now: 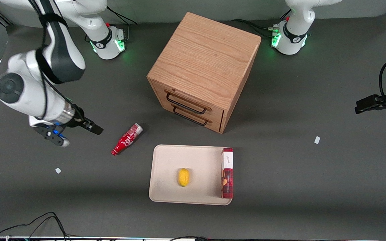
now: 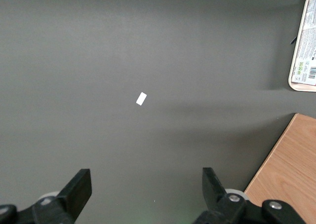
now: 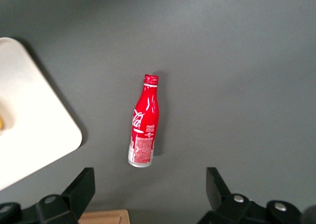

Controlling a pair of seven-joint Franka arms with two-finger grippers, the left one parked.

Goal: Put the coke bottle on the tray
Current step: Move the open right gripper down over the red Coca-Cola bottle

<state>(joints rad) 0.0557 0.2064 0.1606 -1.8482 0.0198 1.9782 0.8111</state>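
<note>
I should next use my right gripper to grab the coke bottle by its lower body with the printed label [image 1: 130,135] [image 3: 144,141]. Then the bottle can go on the cream tray.
The coke bottle [image 1: 126,139] lies on its side on the dark table, its red cap pointing toward the front camera and its silvery base toward the cabinet. It also shows in the right wrist view [image 3: 143,128]. The cream tray [image 1: 166,167] lies beside the bottle, toward the parked arm's end and slightly nearer the front camera; one of its corners shows in the right wrist view [image 3: 34,120]. My right gripper [image 1: 79,134] hangs above the table beside the bottle, toward the working arm's end. Its jaws are wide open and empty [image 3: 149,184].
A yellow lemon [image 1: 183,177] lies on the tray. A flat red box [image 1: 227,173] rests along the tray's rim toward the parked arm's end. A wooden drawer cabinet [image 1: 203,67] stands farther from the front camera than the tray. Small white scraps [image 1: 58,170] [image 1: 317,140] lie on the table.
</note>
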